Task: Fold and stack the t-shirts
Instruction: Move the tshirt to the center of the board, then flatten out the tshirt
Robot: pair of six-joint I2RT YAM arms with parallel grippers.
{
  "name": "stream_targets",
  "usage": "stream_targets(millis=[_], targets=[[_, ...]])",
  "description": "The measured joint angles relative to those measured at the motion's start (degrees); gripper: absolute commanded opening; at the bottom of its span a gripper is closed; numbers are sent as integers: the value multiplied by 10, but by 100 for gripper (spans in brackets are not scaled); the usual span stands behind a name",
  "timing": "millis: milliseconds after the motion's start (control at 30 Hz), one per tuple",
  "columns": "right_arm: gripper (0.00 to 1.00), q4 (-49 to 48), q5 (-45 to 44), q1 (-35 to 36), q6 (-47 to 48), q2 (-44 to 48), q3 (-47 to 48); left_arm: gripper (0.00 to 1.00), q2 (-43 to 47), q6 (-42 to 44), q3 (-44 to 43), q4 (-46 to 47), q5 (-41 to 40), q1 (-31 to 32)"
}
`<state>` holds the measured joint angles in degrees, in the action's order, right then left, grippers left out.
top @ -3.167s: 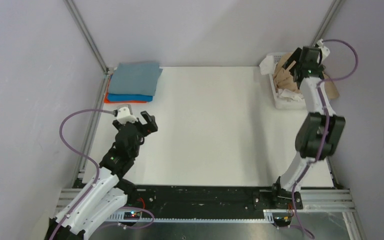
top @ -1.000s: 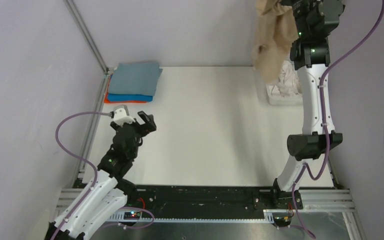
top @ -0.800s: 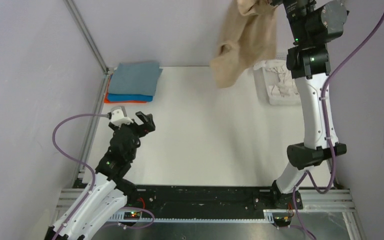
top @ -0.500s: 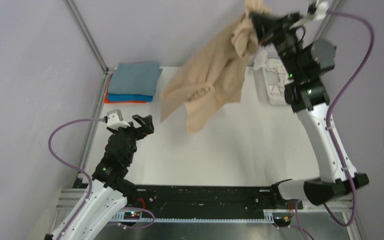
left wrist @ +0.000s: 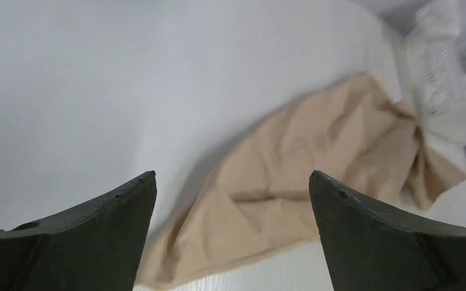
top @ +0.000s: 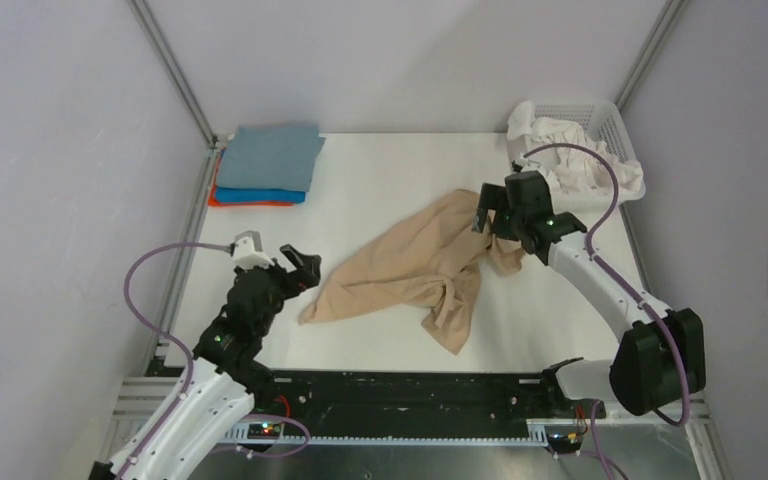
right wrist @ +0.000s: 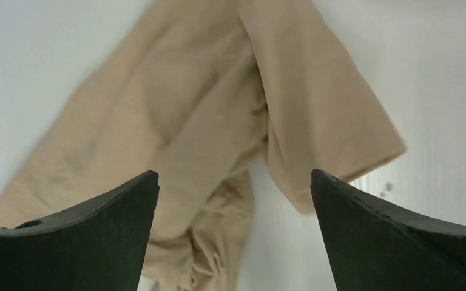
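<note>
My left gripper is about to grab the tan t-shirt (top: 420, 260) by its near corner (top: 311, 316). It will then lift the t-shirt and spread it open for folding.
A crumpled tan t-shirt (top: 420, 260) lies spread across the middle of the table. My right gripper (top: 495, 213) hovers open over its far right end, holding nothing; the right wrist view shows the tan cloth (right wrist: 206, 121) below, between the wide-apart jaws. My left gripper (top: 286, 272) is open just left of the shirt's near left corner, and the left wrist view has the tan shirt (left wrist: 291, 182) ahead. Folded t-shirts are stacked at the back left: grey-blue (top: 275, 155) on top, bright blue (top: 260, 195) under it, orange (top: 228, 202) at the bottom. A white t-shirt (top: 570, 165) sits in the basket.
The white mesh basket (top: 610, 115) stands at the back right corner, close behind my right arm. Metal frame posts rise at both back corners, and walls close in the table on three sides.
My right arm swung the tan t-shirt up out of the basket and over the table, then opened and let it go. The shirt now lies on the table. My left gripper shifted slightly.
</note>
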<state>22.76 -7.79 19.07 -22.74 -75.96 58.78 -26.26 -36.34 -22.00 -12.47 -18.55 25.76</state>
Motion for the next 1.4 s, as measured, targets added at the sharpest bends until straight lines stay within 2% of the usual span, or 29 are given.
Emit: stream_targets(millis=[133, 267, 333, 467, 667, 733, 833, 1033, 1100, 1133, 1167, 1200, 1233, 1267, 1400], targets=[[99, 59, -82, 44, -13, 48, -16, 100, -42, -46, 12, -58, 21, 0], [99, 94, -113, 134, -39, 155, -65, 100, -78, -94, 12, -139, 15, 0], [99, 108, -113, 192, -54, 196, -92, 100, -87, -116, 12, -175, 11, 0], [97, 117, -91, 276, -68, 218, -157, 100, -79, -161, 28, -211, 14, 0], [94, 87, -26, 339, -61, 193, -243, 96, -39, -220, 73, -221, 21, 0], [94, 70, -18, 353, -62, 171, -254, 87, -35, -233, 82, -205, 19, 0], [94, 51, -19, 366, -68, 137, -260, 59, -38, -250, 99, -163, 24, 0], [94, 25, -36, 372, -98, 99, -264, 53, -98, -253, 105, -106, 70, 0], [94, 21, -39, 374, -105, 100, -264, 41, -108, -251, 105, -95, 85, 0], [94, 20, -39, 375, -109, 100, -264, 31, -112, -251, 105, -91, 91, 0], [94, 20, -40, 376, -112, 100, -264, 26, -115, -250, 108, -90, 98, 0], [94, 20, -43, 377, -115, 101, -265, 9, -116, -249, 110, -88, 103, 0], [94, 20, -45, 378, -118, 103, -266, 5, -116, -250, 114, -88, 106, 0], [93, 20, -48, 379, -119, 107, -269, 1, -113, -247, 117, -88, 111, 1], [89, 19, -50, 382, -122, 121, -282, 0, -90, -240, 124, -94, 117, 2]])
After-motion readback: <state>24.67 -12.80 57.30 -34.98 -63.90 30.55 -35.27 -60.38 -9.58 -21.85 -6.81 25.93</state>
